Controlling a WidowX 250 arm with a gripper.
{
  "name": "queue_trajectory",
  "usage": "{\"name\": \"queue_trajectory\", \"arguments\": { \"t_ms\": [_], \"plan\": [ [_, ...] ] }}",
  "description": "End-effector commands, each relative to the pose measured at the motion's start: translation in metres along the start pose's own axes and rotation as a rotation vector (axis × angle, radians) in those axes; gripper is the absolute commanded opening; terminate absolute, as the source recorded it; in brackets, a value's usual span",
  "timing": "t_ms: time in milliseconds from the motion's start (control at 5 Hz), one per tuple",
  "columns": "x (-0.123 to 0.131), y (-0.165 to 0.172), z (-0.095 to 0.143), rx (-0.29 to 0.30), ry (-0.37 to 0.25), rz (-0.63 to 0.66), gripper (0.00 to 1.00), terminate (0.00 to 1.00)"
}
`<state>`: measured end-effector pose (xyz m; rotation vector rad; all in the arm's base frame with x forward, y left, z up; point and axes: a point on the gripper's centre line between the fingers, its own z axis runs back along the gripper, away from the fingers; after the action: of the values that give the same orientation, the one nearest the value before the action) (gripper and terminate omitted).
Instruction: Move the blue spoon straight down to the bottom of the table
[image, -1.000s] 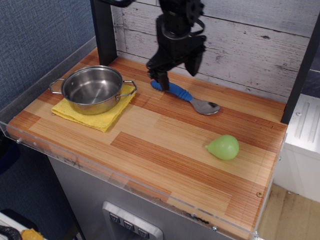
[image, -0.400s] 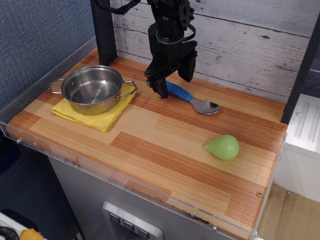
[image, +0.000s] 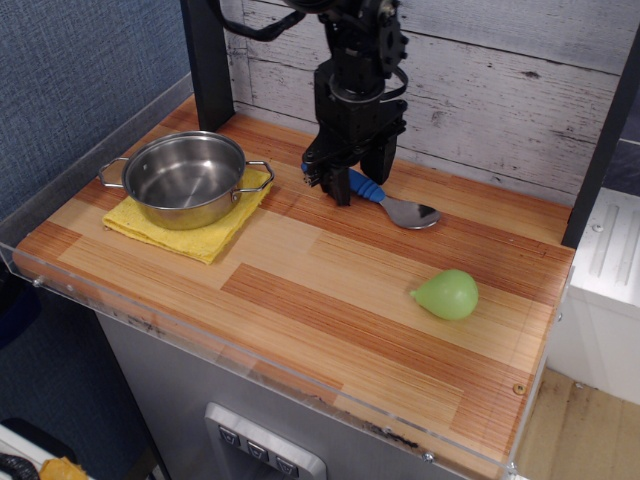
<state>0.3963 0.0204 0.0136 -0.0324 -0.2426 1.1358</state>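
My gripper should next grab its blue handle (image: 366, 187) to move the blue spoon to the bottom of the table.
The blue spoon (image: 367, 188) lies on the wooden table (image: 330, 310) at the back centre, its blue handle pointing left and its metal bowl (image: 411, 213) to the right. My gripper (image: 360, 178) is lowered over the left part of the handle, with one finger in front of it and one behind. The jaws stand apart, straddling the handle, and the spoon rests flat on the table. The gripper hides the middle of the handle; its left tip (image: 309, 169) and ridged right end peek out.
A steel pot (image: 188, 178) sits on a yellow cloth (image: 205, 238) at the back left. A green pear-shaped object (image: 447, 294) lies to the right of centre. A clear acrylic rim (image: 250, 375) runs along the front edge, with a black post (image: 205, 60) behind.
The gripper has come down and shifted slightly right along the handle, and its fingers now bracket the spoon low at table level. The spoon has not moved.
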Motion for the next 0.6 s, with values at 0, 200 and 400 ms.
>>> {"name": "queue_trajectory", "arguments": {
  "t_ms": [0,200,400],
  "plan": [
    [-0.001,-0.005,0.010,-0.011,-0.014,-0.002,0.00,0.00],
    [-0.001,-0.006,0.013,-0.018,-0.006,-0.008,0.00,0.00],
    [0.000,-0.010,0.023,-0.047,0.010,-0.002,0.00,0.00]
  ]
}}
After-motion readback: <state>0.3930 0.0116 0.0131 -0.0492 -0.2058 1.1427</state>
